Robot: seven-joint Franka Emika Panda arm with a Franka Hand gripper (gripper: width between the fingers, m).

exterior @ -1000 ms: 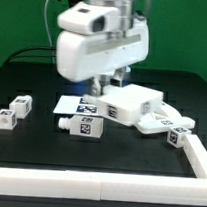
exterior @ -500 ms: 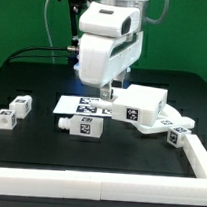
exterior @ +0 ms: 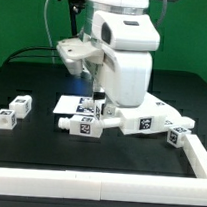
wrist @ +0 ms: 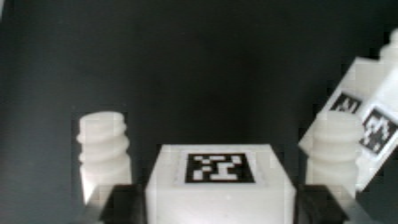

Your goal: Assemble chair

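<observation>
My gripper should stay closed on the tagged chair part for now and lower it about 6 cm first, then let go. The part is above the dark table in the wrist view and would fall if my gripper opened now.
My gripper (wrist: pixel 217 206) is shut on a chunky white chair part (wrist: pixel 217 178) with a square tag on its face. Its dark fingers (wrist: pixel 121 206) press against the part's two sides. Two ribbed white pegs (wrist: pixel 103 150) stick out of the part, one on each side of the tag. In the exterior view the arm's white hand (exterior: pixel 129 63) stands over this large part (exterior: pixel 142 121) at mid table and hides the fingertips. A tagged block (exterior: pixel 85 128) lies just to the exterior view's left of the part.
The marker board (exterior: pixel 71 104) lies behind the held part. Two small tagged blocks (exterior: pixel 21 105) (exterior: pixel 5 117) sit at the exterior view's left, and another (exterior: pixel 175 138) at its right. A white border rail (exterior: pixel 96 183) runs along the front and up the right side (exterior: pixel 198 153).
The arm has moved slightly toward the exterior view's front and turned about its wrist. The large white part has turned with it and now sits nearer the front.
</observation>
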